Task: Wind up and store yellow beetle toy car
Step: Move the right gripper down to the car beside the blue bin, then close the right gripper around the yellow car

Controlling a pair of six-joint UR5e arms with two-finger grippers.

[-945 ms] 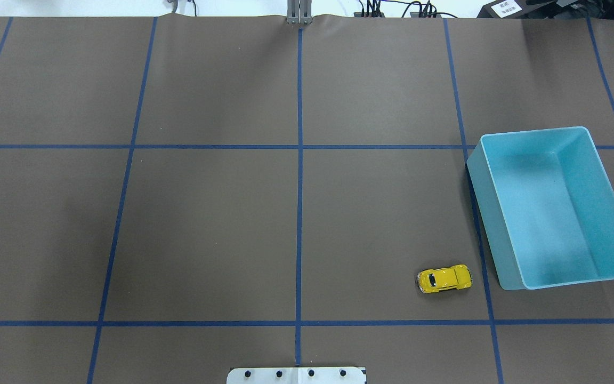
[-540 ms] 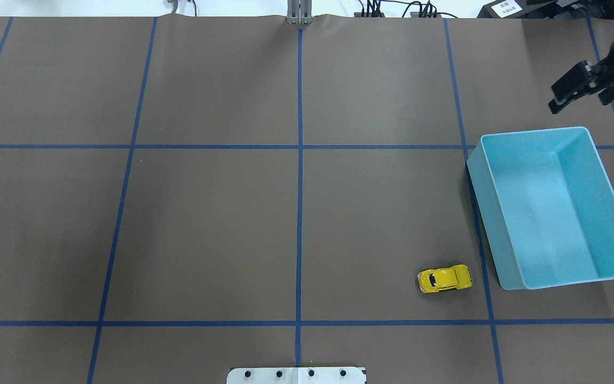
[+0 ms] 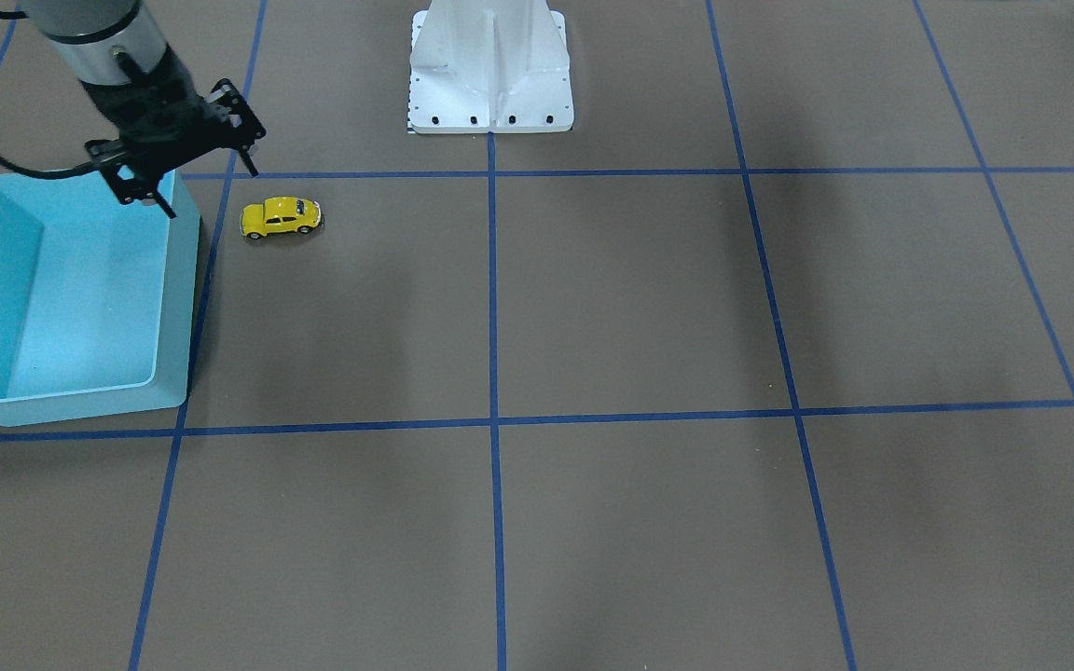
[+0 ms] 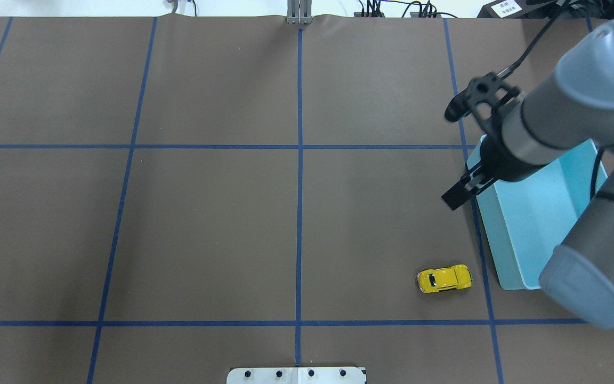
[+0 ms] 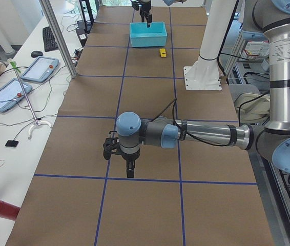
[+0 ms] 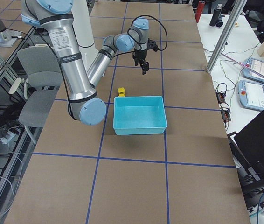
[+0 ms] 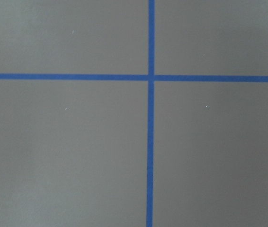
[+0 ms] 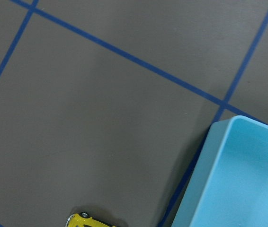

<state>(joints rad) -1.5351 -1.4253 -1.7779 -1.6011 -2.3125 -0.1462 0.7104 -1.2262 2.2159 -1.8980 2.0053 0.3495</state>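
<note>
The right gripper grabs across the body sides of the yellow beetle toy car (image 4: 444, 278) next, to store it in the light blue bin.
The yellow beetle toy car (image 4: 444, 278) (image 3: 281, 216) (image 6: 121, 92) stands on its wheels on the brown table, just left of the light blue bin (image 4: 491, 240) (image 3: 173, 280). Its roof peeks in at the bottom of the right wrist view (image 8: 89, 221), beside the bin (image 8: 233, 179). My right gripper (image 4: 453, 154) (image 3: 211, 193) hangs open above the bin's left wall, farther from me than the car, with nothing between its fingers. My left gripper (image 5: 127, 164) shows only in the exterior left view, high over bare table far from the car; I cannot tell whether it is open or closed.
Blue tape lines grid the table. The white robot base plate (image 4: 296, 375) (image 3: 490, 65) sits at the near middle edge. A side desk carries tablets (image 5: 37, 69) and cables, and a metal post (image 5: 58, 38) stands at the table's edge.
My right arm has swept in from the right edge, leftward and nearer over the bin, and now covers much of it. The car has not moved.
</note>
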